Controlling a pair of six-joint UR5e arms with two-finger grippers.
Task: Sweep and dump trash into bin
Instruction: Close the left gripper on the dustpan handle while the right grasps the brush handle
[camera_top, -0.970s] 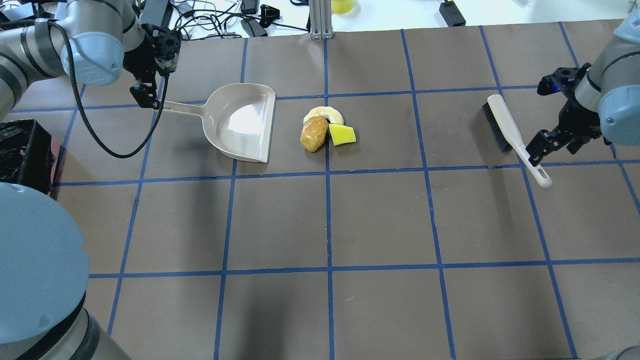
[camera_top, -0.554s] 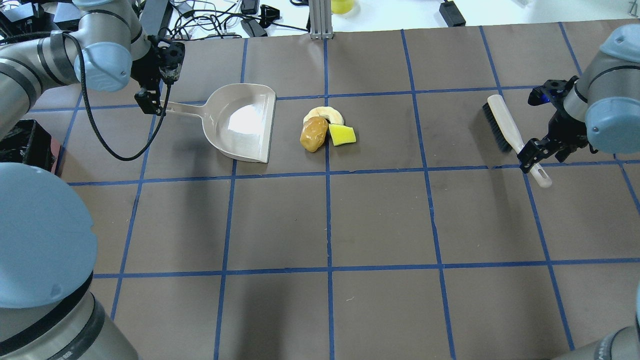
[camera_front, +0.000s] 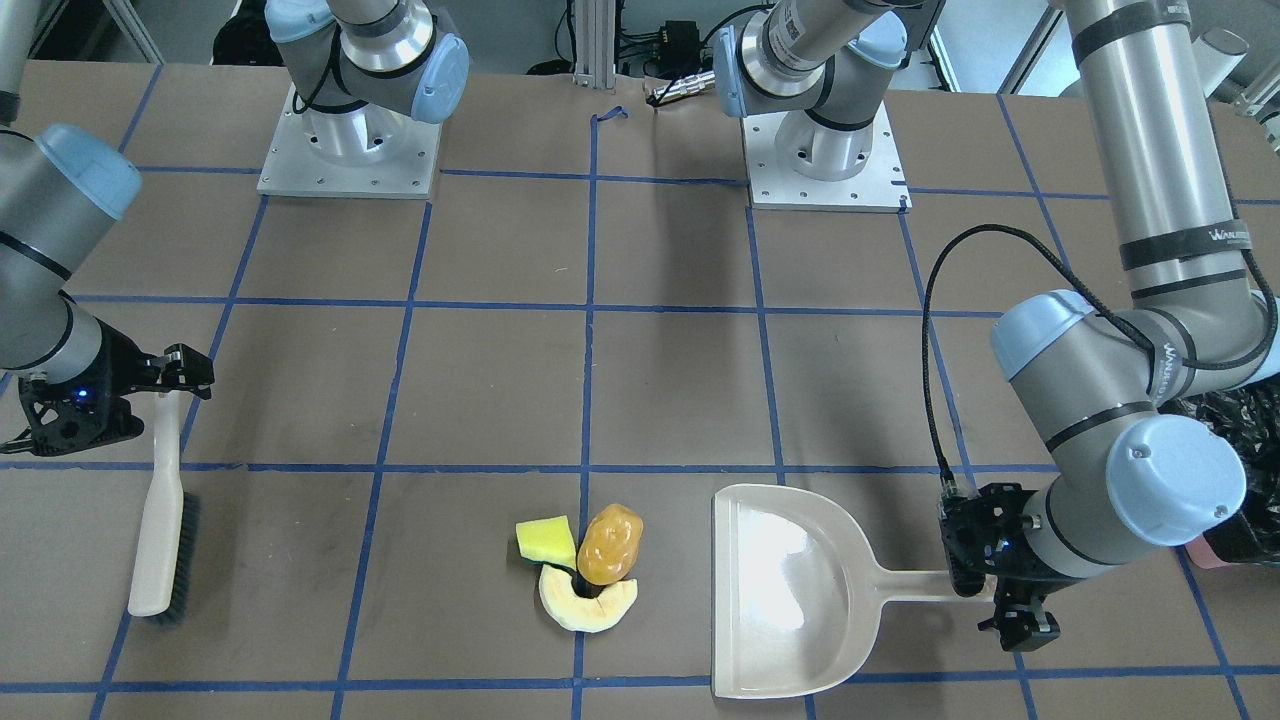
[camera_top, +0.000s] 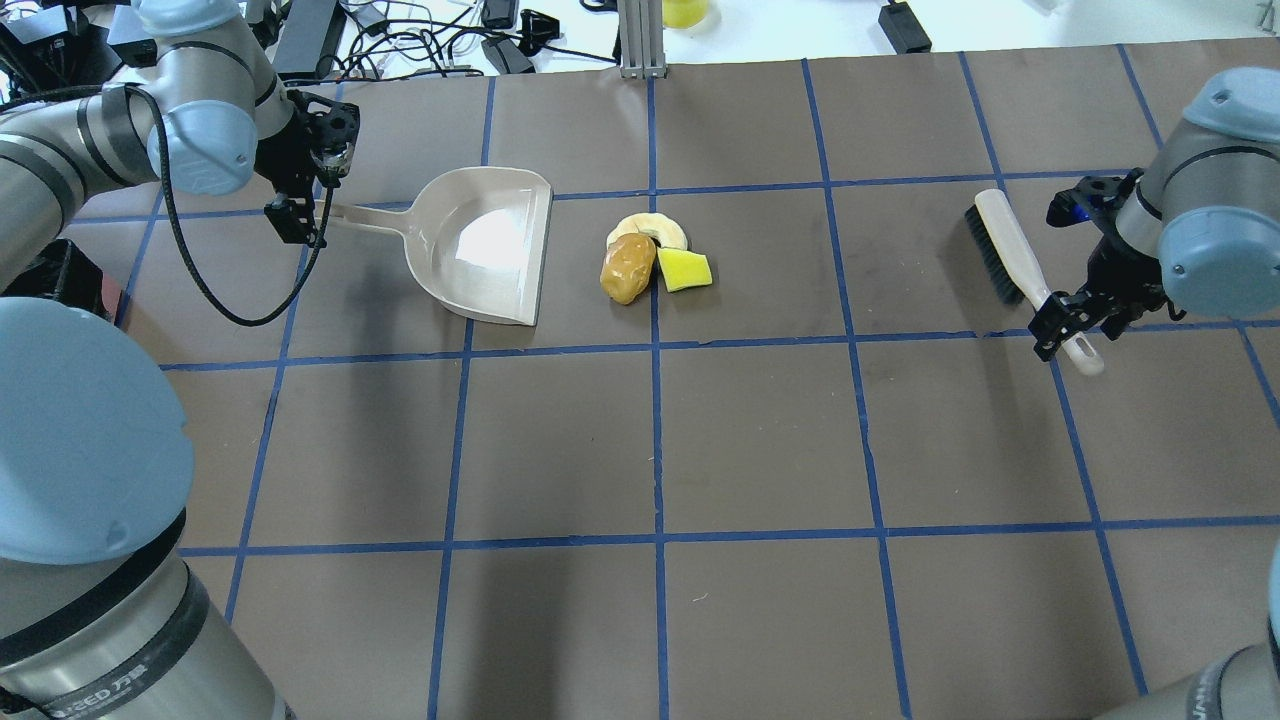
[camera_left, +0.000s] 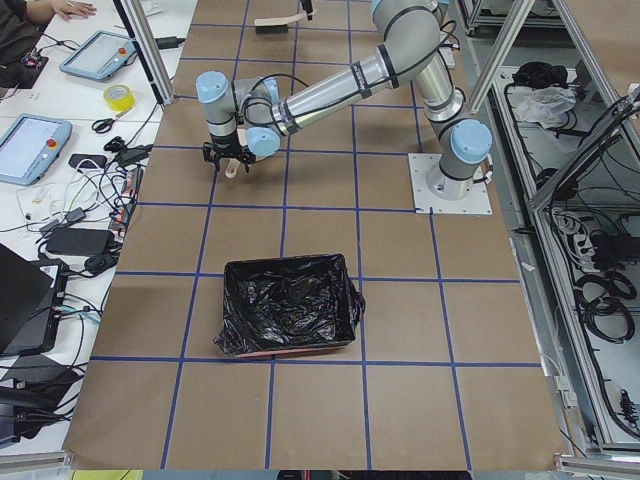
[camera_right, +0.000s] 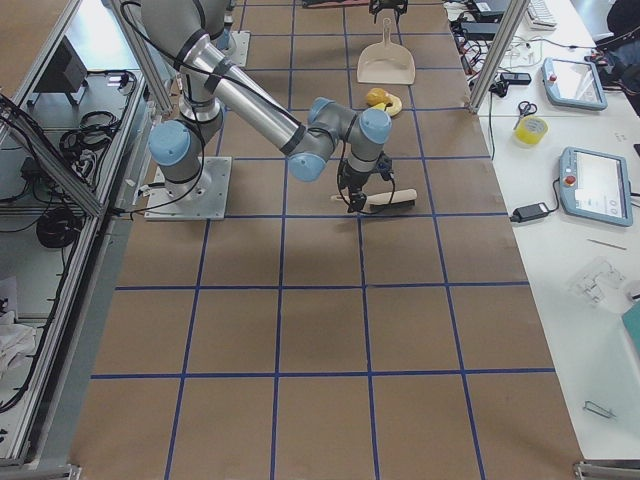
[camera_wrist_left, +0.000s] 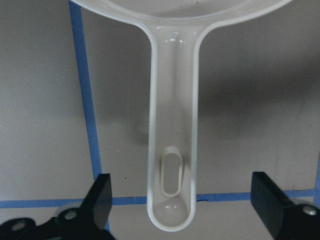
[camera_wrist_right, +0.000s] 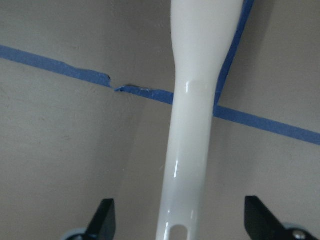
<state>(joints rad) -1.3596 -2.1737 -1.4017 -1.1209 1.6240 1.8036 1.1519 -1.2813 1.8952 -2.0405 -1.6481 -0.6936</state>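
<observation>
The white brush is next for the robot's right gripper, which should grab it by its slim handle (camera_front: 166, 409) to sweep the trash (camera_front: 588, 570) into the dustpan.
The trash lies together mid-table: a yellow sponge wedge (camera_top: 685, 269), an amber lump (camera_top: 626, 268) and a cream crescent (camera_top: 648, 228). The beige dustpan (camera_top: 487, 245) lies just left of them with its mouth toward them. My left gripper (camera_top: 293, 217) is open and straddles the end of the dustpan handle (camera_wrist_left: 172, 150), with a gap on both sides. A white brush (camera_top: 1008, 250) lies at the right. My right gripper (camera_top: 1062, 327) is open and straddles the brush handle (camera_wrist_right: 192, 125). The black-lined bin (camera_left: 288, 305) stands on the table's left part.
The table is brown paper with a grid of blue tape (camera_top: 655, 350). Cables and small devices (camera_top: 440, 40) lie beyond the far edge. Both arm bases (camera_front: 350, 150) are bolted at the robot's side of the table. The bin's black bag (camera_front: 1235, 420) shows beside my left arm.
My left gripper has come down over the end of the dustpan handle. My right gripper has moved in over the brush handle. Both stay open. Trash, dustpan and brush have not moved.
</observation>
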